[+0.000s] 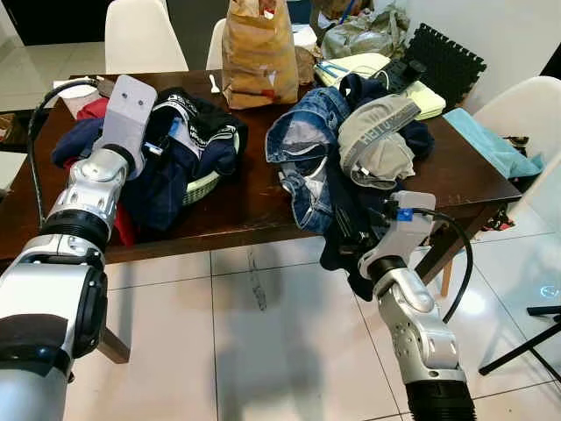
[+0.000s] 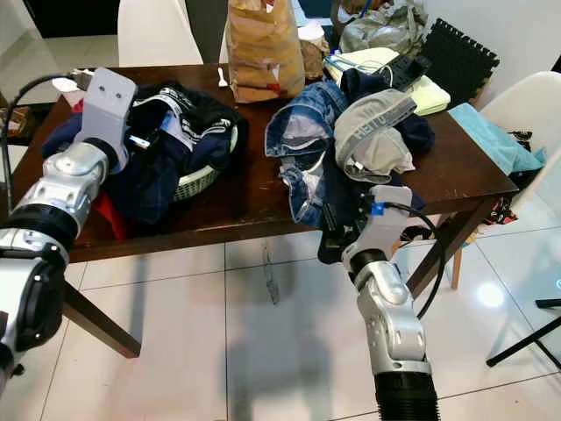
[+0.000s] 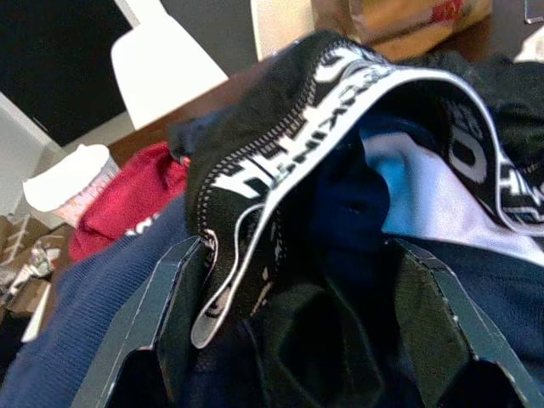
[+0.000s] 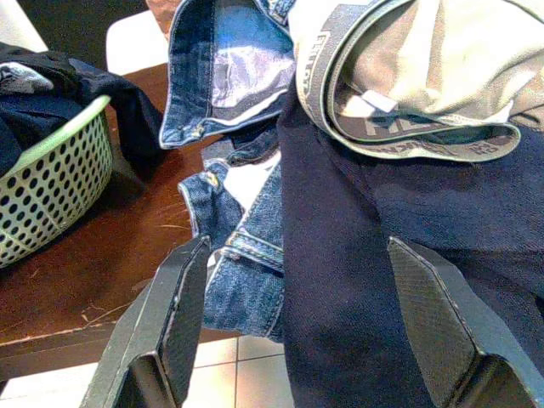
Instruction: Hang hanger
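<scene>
My left gripper picks up the black and white garment by that raised band next, as the rest sinks slack into the heap.
Two heaps of clothes lie on a dark wooden table (image 1: 254, 202). My left gripper (image 3: 297, 255) is open and pushed into the left heap, with a black garment with a white lettered band (image 3: 340, 93) between its spread fingers (image 3: 174, 314). That heap fills a green perforated basket (image 1: 206, 186). My right gripper (image 4: 297, 246) is open at the table's front edge, facing a navy garment (image 4: 374, 255) that hangs over the edge. Blue jeans (image 1: 302, 149) and a grey banded garment (image 1: 377, 140) lie above it. I can make out no hanger.
A brown paper bag (image 1: 259, 53) stands at the table's back. White chairs (image 1: 140, 35) stand behind the table and at its right (image 1: 517, 105), where a teal cloth (image 1: 491, 145) lies. A black stand leg (image 1: 526, 342) crosses the tiled floor at the right.
</scene>
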Robot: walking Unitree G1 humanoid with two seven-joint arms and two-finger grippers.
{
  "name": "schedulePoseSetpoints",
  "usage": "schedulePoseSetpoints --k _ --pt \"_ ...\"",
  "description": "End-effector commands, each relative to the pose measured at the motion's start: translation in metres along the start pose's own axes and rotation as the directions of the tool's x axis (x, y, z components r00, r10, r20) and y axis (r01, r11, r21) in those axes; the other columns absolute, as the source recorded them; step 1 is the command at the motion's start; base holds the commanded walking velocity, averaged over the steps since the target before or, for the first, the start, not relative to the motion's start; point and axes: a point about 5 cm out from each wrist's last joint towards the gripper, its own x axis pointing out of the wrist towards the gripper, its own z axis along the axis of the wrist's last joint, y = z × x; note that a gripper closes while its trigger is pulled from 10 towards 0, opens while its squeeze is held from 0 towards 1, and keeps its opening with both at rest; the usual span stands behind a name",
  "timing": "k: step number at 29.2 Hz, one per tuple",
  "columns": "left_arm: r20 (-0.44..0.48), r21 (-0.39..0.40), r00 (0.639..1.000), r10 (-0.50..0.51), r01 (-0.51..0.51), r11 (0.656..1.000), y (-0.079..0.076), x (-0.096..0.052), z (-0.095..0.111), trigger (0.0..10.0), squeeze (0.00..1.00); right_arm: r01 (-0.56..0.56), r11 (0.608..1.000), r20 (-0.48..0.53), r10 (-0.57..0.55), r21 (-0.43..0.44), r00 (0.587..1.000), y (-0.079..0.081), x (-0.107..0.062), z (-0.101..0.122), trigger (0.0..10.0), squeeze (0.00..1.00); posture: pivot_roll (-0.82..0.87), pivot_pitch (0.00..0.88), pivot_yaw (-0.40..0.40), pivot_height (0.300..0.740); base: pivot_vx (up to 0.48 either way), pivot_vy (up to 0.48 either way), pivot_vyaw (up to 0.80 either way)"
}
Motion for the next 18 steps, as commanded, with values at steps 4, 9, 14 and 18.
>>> schedulePoseSetpoints --k 4,9,14,18 --pt "-0.057 -0.007 0.998 -0.001 0.001 1.000 0.001 -0.003 -0.014 8.2 0.00 0.005 1.000 -0.013 -0.005 -0.001 1.000 0.000 -0.002 -0.001 10.0 0.00 -0.07 0.206 0.025 0.740 0.000 0.000 0.00" --pt "-0.046 -0.011 0.999 0.013 -0.013 1.000 0.003 -0.003 -0.012 0.0 0.00 0.004 1.000 -0.015 -0.004 -0.002 1.000 0.000 -0.002 -0.001 10.0 0.00 -0.07 0.203 0.021 0.740 0.000 0.000 0.00" --pt "-0.039 -0.031 0.999 0.032 -0.034 0.999 0.007 -0.003 -0.011 0.0 0.00 0.000 1.000 -0.013 0.000 -0.003 1.000 0.001 -0.001 -0.001 10.0 0.00 -0.06 0.197 0.022 0.740 0.000 0.000 0.00" --pt "-0.041 -0.042 0.998 0.037 -0.039 0.998 0.010 -0.003 -0.010 0.0 0.00 -0.001 1.000 -0.011 0.001 -0.003 1.000 0.001 0.000 0.000 10.0 0.00 -0.06 0.186 0.020 0.740 0.000 0.000 0.00"
